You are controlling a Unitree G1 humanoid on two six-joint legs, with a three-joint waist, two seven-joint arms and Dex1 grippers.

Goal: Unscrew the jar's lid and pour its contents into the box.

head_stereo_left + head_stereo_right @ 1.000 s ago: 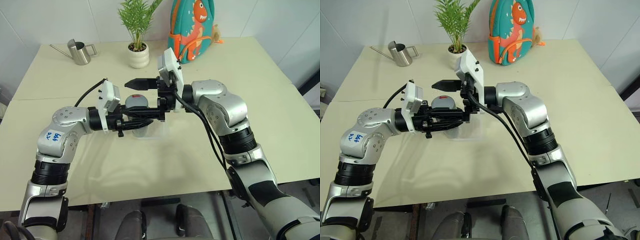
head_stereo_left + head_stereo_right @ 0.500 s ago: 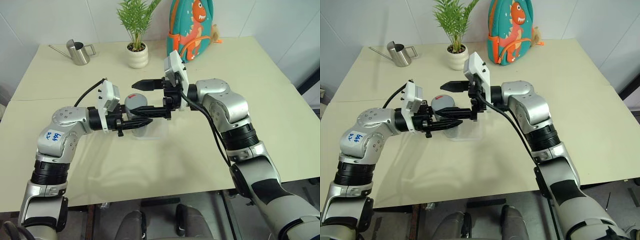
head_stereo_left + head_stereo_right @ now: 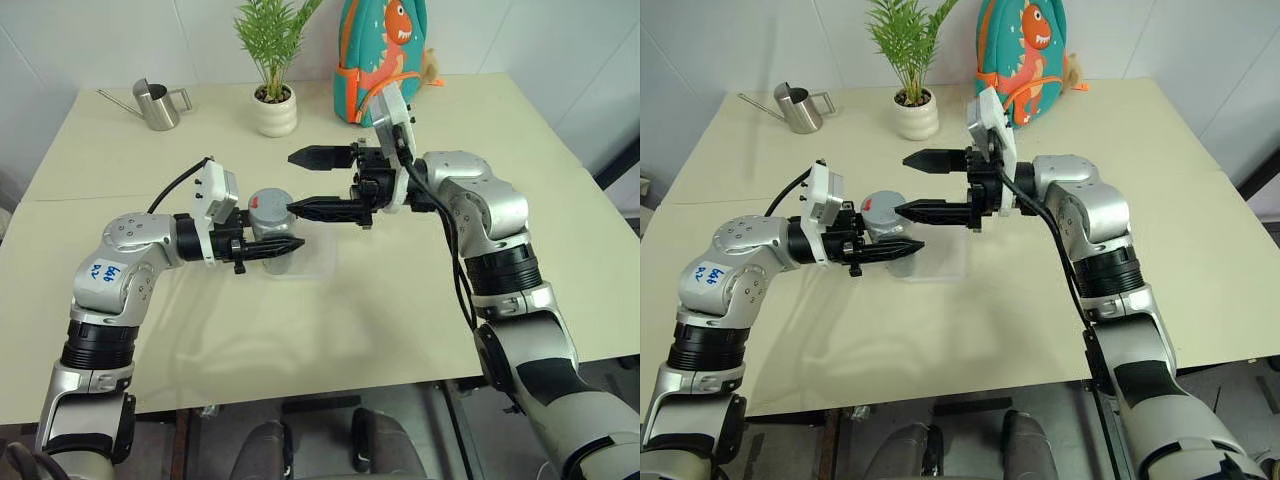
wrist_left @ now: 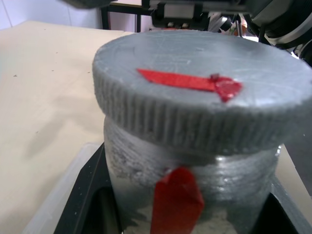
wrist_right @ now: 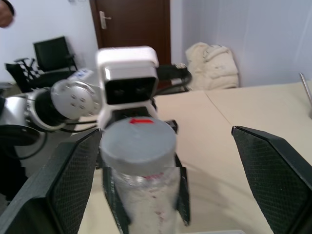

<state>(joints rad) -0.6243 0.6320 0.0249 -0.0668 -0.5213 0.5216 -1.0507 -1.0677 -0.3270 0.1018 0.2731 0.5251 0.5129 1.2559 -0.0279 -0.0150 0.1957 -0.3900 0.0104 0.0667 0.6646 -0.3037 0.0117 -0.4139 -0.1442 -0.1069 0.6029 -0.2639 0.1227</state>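
My right gripper's open fingers stop short of the grey lid's near side in the right wrist view. My right gripper moves toward the lid next, and only then closes.
My left gripper [image 3: 272,245] is shut on the jar [image 3: 270,222], a whitish-silver cylinder with a red label, and holds it upright just above the clear box [image 3: 316,263]. The grey lid [image 3: 270,201] with its red mark [image 4: 187,81] sits on the jar's mouth. To the right of the lid, a short gap away, my right gripper [image 3: 292,183] is open and level, its fingers side by side, one farther back than the other, with nothing between them. In the right wrist view the lid [image 5: 139,144] stands between that gripper's fingers [image 5: 73,180], well ahead of them. The contents are still shut in the jar under the lid.
A steel watering can [image 3: 158,104], a white plant pot [image 3: 277,110] and a colourful backpack [image 3: 385,50] stand along the table's far side. Bare tabletop [image 3: 400,300] lies in front of and to the right of the box.
My right gripper has drawn back to the right, away from the lid, still open. The lid stays on the jar. The left gripper and jar have not moved.
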